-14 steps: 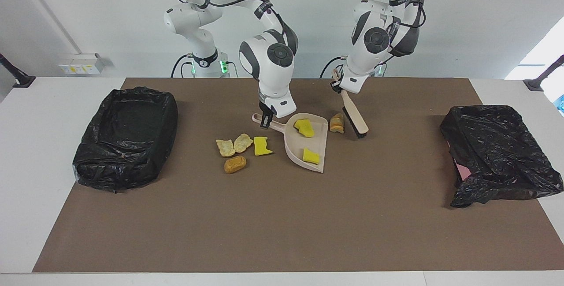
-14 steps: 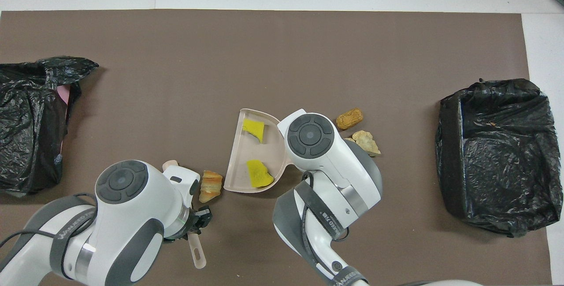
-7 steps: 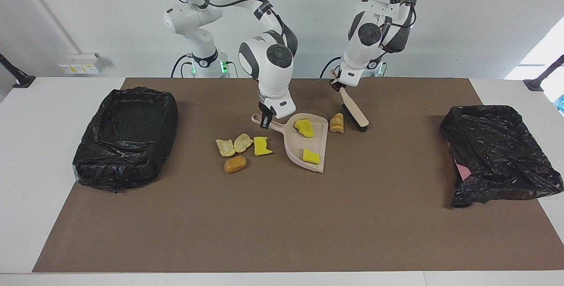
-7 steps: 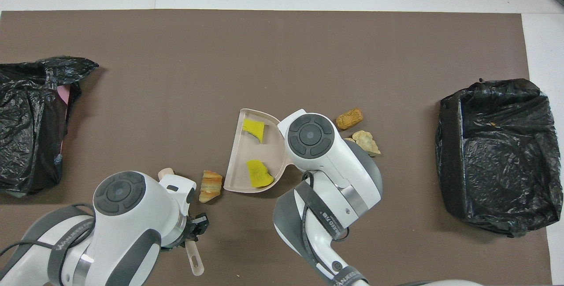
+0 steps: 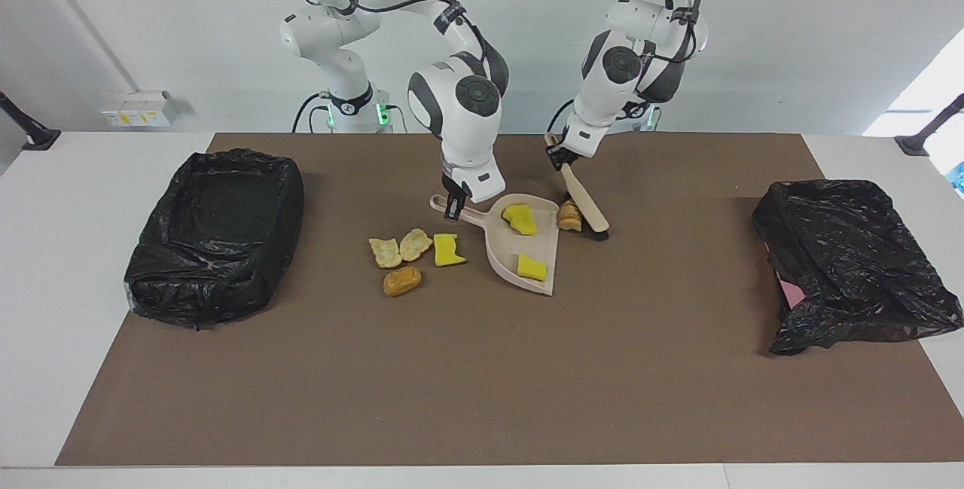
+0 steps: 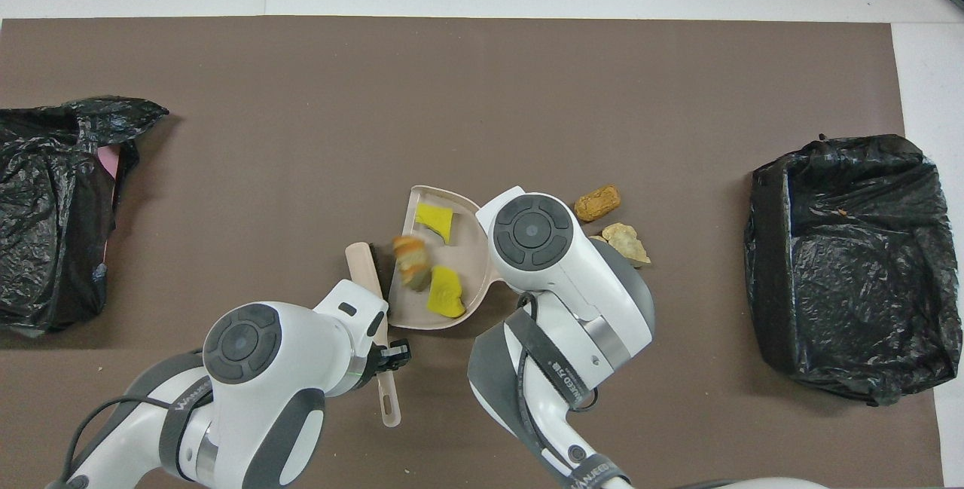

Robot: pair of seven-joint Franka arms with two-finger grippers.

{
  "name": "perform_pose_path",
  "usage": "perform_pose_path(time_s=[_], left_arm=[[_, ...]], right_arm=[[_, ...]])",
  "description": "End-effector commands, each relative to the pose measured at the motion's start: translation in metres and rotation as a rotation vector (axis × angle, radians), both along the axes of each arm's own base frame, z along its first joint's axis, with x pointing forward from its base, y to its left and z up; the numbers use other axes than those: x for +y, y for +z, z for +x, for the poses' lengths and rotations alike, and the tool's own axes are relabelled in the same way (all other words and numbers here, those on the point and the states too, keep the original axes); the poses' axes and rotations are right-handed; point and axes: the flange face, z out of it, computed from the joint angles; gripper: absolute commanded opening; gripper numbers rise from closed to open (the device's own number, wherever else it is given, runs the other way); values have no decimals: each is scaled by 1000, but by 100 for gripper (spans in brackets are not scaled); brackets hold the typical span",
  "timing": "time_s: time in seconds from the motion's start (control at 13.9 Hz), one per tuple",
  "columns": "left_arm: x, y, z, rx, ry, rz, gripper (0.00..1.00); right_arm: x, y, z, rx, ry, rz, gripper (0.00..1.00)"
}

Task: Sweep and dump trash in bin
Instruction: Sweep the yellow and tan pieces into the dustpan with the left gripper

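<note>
The brush's head is against the dustpan beside the bread lump; my left gripper should move the brush to the mat before opening.
The beige dustpan lies mid-table with two yellow sponge chunks in it. My right gripper is shut on its handle. My left gripper is shut on the beige brush, whose bristles press a striped bread lump into the pan's open edge. Loose trash lies beside the pan toward the right arm's end: a yellow chunk, two tan scraps and an orange-brown lump.
A bin lined with a black bag stands at the right arm's end of the brown mat. A crumpled black bag over a pink thing lies at the left arm's end.
My left gripper swept the brush toward the dustpan, pushing the striped bread lump from beside the pan into its open edge. The right gripper and the dustpan stayed put.
</note>
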Motion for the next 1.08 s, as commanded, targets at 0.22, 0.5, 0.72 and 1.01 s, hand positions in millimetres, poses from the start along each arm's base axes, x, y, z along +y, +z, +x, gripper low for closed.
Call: perform_pose_path(time_s=[0.22, 0.5, 0.72, 1.01], left_arm=[[-36, 10, 8, -26, -145, -67, 0], [-10, 11, 25, -25, -88, -51, 0], [16, 29, 40, -46, -94, -7, 0], [20, 43, 34, -24, -114, 66, 0]], right_arm=[[-3, -2, -1, -19, 14, 1, 0], [-2, 4, 0, -21, 3, 0, 0], [-20, 30, 4, -30, -26, 3, 0], [-100, 94, 14, -9, -58, 3, 0]])
